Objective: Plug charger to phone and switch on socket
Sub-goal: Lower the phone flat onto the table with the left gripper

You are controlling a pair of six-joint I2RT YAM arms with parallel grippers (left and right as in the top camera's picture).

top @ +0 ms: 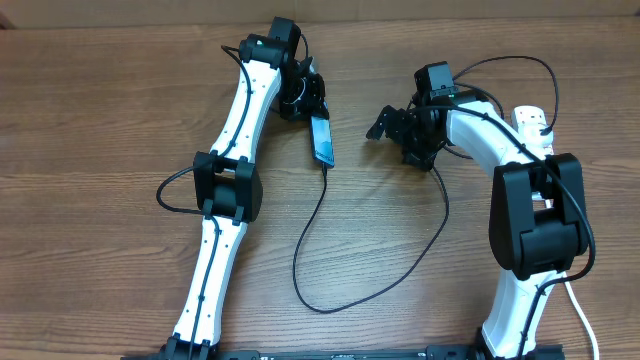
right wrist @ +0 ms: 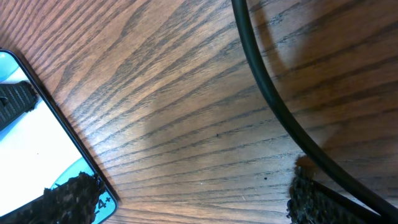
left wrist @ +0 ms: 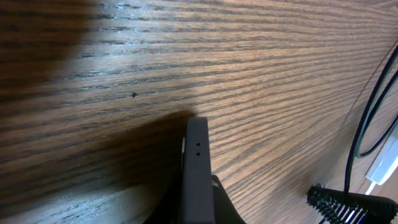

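The phone stands tilted on its edge and would end on the wood, so it is time for my left gripper to release the phone (top: 321,140) now.
The phone (top: 321,140) stands tilted on its long edge at the table's centre back. My left gripper (top: 308,103) is shut on its far end. In the left wrist view the phone's dark edge (left wrist: 198,162) sticks out between the fingers (left wrist: 198,208). The charger cable (top: 312,220) meets the phone's near end, loops across the table and runs up under the right arm, then comes out again and runs to the socket. My right gripper (top: 386,124) is open and empty, just right of the phone. Its wrist view shows the light-blue screen (right wrist: 37,143) left of the open fingers (right wrist: 186,205). The socket (top: 535,125) lies at the right, partly behind the right arm.
A black cable (right wrist: 273,106) crosses the right wrist view over bare wood. Another black cable (left wrist: 367,118) and a white piece (left wrist: 384,167) show at the right edge of the left wrist view. The charger cable (top: 520,62) arcs above the socket and into it.
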